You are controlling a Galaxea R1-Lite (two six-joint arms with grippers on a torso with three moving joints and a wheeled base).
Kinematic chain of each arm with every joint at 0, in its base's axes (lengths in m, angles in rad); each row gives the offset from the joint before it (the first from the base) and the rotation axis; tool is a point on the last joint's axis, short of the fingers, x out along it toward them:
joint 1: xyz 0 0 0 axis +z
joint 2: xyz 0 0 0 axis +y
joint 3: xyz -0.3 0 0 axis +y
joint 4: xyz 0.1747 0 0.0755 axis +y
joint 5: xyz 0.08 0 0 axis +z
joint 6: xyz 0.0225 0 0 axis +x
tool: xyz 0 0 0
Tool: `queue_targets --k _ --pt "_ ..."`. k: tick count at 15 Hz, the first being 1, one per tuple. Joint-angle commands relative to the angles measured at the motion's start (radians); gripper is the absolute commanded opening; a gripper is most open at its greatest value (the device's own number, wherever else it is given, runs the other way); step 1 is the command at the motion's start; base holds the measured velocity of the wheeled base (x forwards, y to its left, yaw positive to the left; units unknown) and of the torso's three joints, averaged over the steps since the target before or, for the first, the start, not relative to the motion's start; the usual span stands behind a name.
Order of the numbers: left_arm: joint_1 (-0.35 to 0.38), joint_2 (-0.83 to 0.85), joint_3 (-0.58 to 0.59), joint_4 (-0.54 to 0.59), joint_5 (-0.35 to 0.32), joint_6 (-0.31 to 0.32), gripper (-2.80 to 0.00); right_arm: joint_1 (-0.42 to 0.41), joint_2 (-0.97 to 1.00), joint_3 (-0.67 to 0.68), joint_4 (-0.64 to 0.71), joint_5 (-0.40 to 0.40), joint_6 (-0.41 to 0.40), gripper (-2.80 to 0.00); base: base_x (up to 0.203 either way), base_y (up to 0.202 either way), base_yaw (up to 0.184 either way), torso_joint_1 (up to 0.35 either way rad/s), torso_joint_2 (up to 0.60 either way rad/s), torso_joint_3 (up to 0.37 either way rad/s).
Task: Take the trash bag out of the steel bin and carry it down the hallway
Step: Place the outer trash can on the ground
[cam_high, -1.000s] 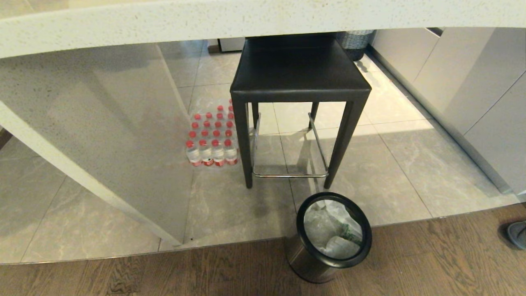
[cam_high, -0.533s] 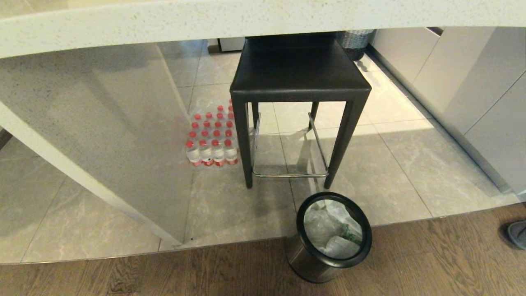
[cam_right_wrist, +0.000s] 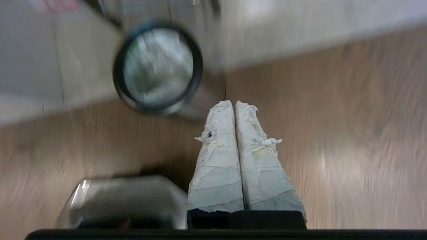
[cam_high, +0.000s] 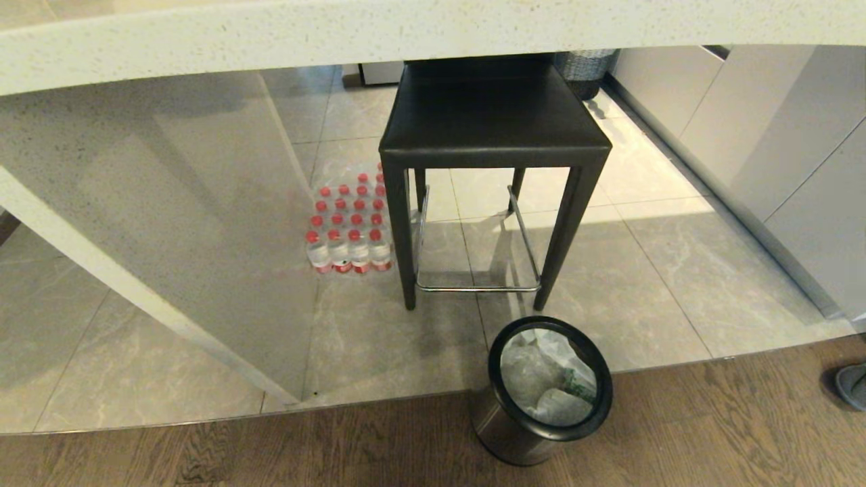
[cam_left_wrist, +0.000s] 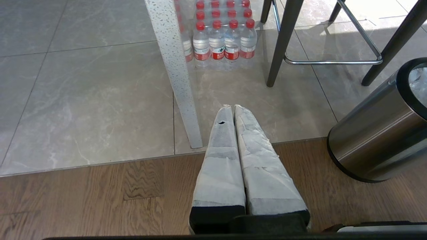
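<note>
I should grab the steel bin by its thick black ring (cam_high: 604, 385) with my right gripper next. That will uncover the trash bag (cam_high: 548, 382) so it can be removed.
The steel bin (cam_high: 549, 392), a small shiny cylinder with a thick black ring, stands on the wooden floor at the tile edge, in front of the black stool (cam_high: 494, 122). Inside it lies the trash bag (cam_high: 548, 382), crinkled whitish plastic with green print. Neither arm shows in the head view. My right gripper (cam_right_wrist: 233, 103) hangs above the wooden floor, shut and empty, with the steel bin (cam_right_wrist: 158, 66) and the trash bag (cam_right_wrist: 156, 65) below and ahead of it. My left gripper (cam_left_wrist: 233, 107) is shut and empty low over the floor, the steel bin (cam_left_wrist: 377, 136) off to its side.
A speckled white counter (cam_high: 338, 34) with a slanted side panel (cam_high: 169, 223) overhangs the tiles. A pack of red-capped water bottles (cam_high: 348, 226) sits beside the stool. Pale cabinets (cam_high: 778, 149) line the right. A shoe (cam_high: 851, 385) is at the right edge.
Nothing has moved in the head view: bin, bag, stool and bottles stay where they were, and no arm has come into that view.
</note>
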Motion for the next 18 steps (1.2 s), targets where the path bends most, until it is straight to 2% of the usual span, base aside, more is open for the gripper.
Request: queue_targets --k 1,5,6,8,10,11,14,16,18 --pt "0.000 0.000 0.000 0.000 0.000 0.000 -2.80 0.003 0.382 -0.048 -0.040 0.011 0.012 -2.80 0.000 0.000 0.000 0.000 0.00 0.000" --pt "0.000 0.000 0.000 0.000 0.000 0.000 -2.80 0.048 0.682 -0.017 -0.250 0.016 0.019 -2.80 0.000 0.000 0.000 0.000 0.00 0.000" --pt "0.000 0.000 0.000 0.000 0.000 0.000 -2.80 0.095 0.724 -0.040 -0.273 0.018 0.037 0.00 0.000 0.000 0.000 0.000 0.00 0.000" --pt "0.000 0.000 0.000 0.000 0.000 0.000 -2.80 0.156 0.821 -0.076 -0.289 -0.019 0.063 0.00 0.000 0.000 0.000 0.000 0.00 0.000" --pt "0.000 0.000 0.000 0.000 0.000 0.000 -2.80 0.178 0.920 -0.088 -0.321 -0.124 0.084 0.00 0.000 0.000 0.000 0.000 0.00 0.000" --pt "0.000 0.000 0.000 0.000 0.000 0.000 -2.80 0.182 0.963 -0.087 -0.354 -0.151 0.097 0.00 0.000 0.000 0.000 0.000 0.00 0.000" --pt "0.000 0.000 0.000 0.000 0.002 0.000 -2.80 0.207 1.127 -0.112 -0.464 -0.211 0.104 0.00 0.000 0.000 0.000 0.000 0.00 0.000" --pt "0.000 0.000 0.000 0.000 0.000 0.000 -2.80 0.233 1.235 -0.184 -0.512 -0.278 0.110 0.00 0.000 0.000 0.000 0.000 0.00 0.000" --pt "0.000 0.000 0.000 0.000 0.000 0.000 -2.80 0.245 1.303 -0.245 -0.526 -0.296 0.111 0.00 0.000 0.000 0.000 0.000 0.00 0.000"
